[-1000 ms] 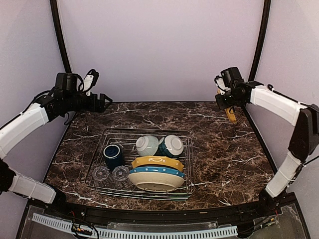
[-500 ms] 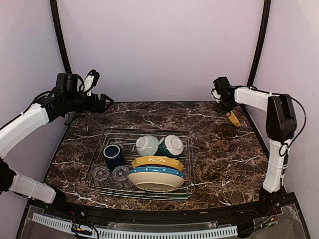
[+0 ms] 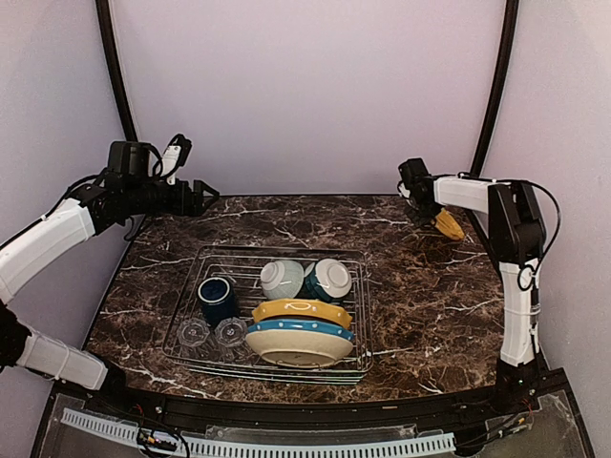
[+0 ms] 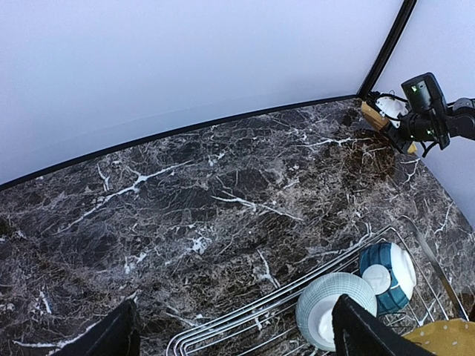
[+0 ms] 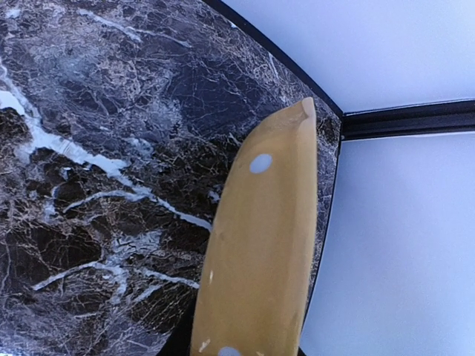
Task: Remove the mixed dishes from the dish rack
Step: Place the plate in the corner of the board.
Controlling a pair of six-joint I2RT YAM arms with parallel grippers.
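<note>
The robot's right gripper needs to let go of the spotted plate now, as the plate's edge is just over empty, flat marble and the plate would end on the table's back corner.
The wire dish rack sits mid-table and holds a dark blue mug, two clear glasses, a pale bowl, a teal bowl, a yellow plate and a cream blue-rimmed plate. My right gripper is at the back right corner, shut on another yellow white-spotted plate, held edge-on just over the table. My left gripper is open and empty, high above the rack's back left; the rack and both bowls show below it.
The dark marble table has black frame posts at both back corners and pale walls close behind. The right arm shows in the left wrist view at the far corner.
My right arm folded in, and its gripper moved left and down toward the back corner with the yellow plate. The left arm has barely moved.
</note>
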